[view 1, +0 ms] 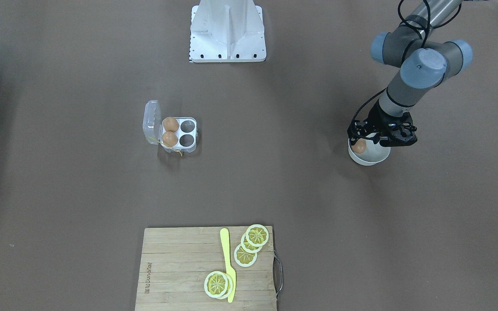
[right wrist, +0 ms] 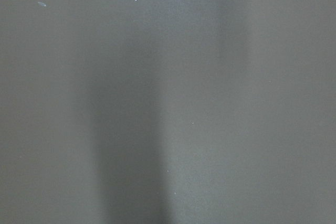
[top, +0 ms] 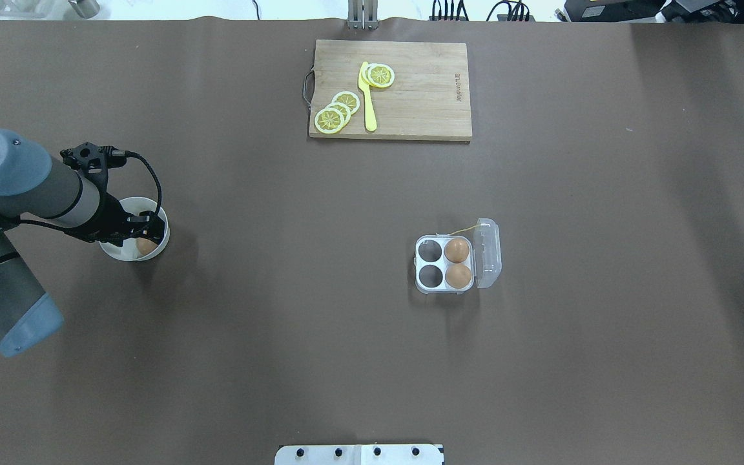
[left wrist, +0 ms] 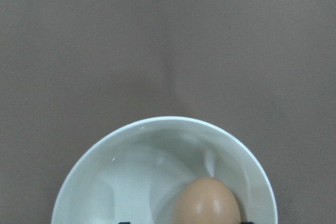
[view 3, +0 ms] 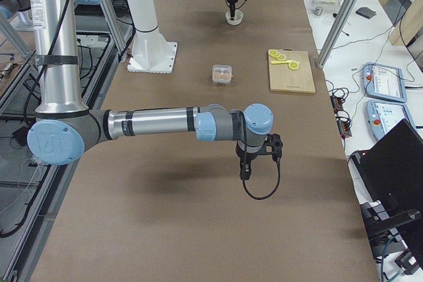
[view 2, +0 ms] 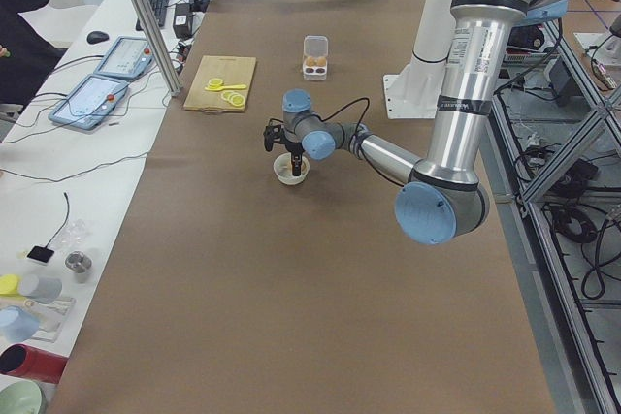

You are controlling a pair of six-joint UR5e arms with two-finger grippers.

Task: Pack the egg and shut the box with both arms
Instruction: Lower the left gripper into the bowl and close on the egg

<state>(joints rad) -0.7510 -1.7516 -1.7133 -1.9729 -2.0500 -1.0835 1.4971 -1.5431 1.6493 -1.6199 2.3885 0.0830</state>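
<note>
Next, my left gripper grabs the orange-brown egg around its rounded shell (view 1: 359, 147) to pack it into an empty cell of the carton (view 1: 187, 126).
The box (top: 443, 263) is a clear four-cell carton with its lid (top: 487, 253) open to the side. Two eggs (top: 456, 249) sit in the cells next to the hinge, and the other two cells are empty. The carton also shows in the front-facing view (view 1: 179, 133). A third egg (left wrist: 206, 203) lies in a round white bowl (left wrist: 157, 124). My left gripper (top: 143, 237) reaches down into this bowl, open, with the egg (view 1: 359, 147) between its fingers. My right gripper (view 3: 244, 173) hangs above bare table, far from the box, and I cannot tell whether it is open or shut.
A wooden cutting board (top: 411, 90) with lemon slices (top: 336, 110) and a yellow knife (top: 367, 97) lies at the far edge. The white base plate (view 1: 227, 39) stands at the robot's side. Brown table surface separates the bowl (top: 123, 252) from the box.
</note>
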